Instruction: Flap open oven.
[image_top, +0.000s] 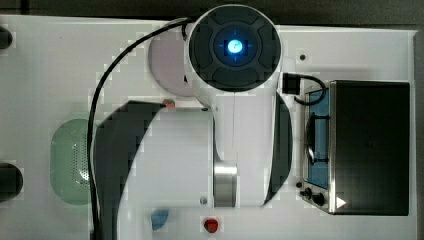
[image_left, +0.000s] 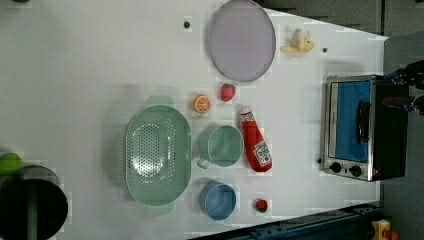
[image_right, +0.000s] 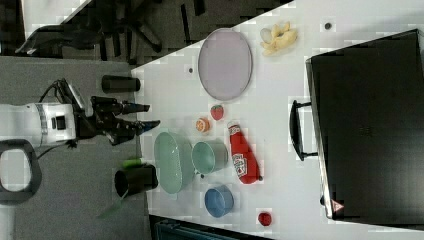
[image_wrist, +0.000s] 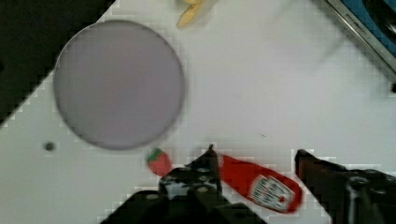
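Note:
The blue glass door has to be pulled open next. My gripper needs to hook its dark bar handle (image_left: 362, 121) with closed fingers to flap open the oven (image_left: 388, 145).
The oven (image_top: 367, 147) is a black box with a silver front frame, standing at the top view's right. Its blue-tinted glass door (image_left: 352, 120) is closed, with the dark bar handle (image_right: 297, 130) sticking out toward the table's middle and black knobs (image_left: 345, 169) beside the door. A corner of the oven (image_wrist: 369, 23) also shows in the wrist view. My gripper (image_right: 147, 115) hangs far from the oven, high over the table, open with nothing between its fingers. In the wrist view the gripper (image_wrist: 256, 156) frames the ketchup bottle below.
A purple plate (image_left: 242, 40), a banana (image_left: 298, 42), a strawberry (image_left: 228, 92), an orange slice (image_left: 202, 104), a ketchup bottle (image_left: 256, 146), a green mug (image_left: 223, 146), a blue bowl (image_left: 218, 200) and a green colander (image_left: 157, 155) lie on the white table (image_left: 75, 75).

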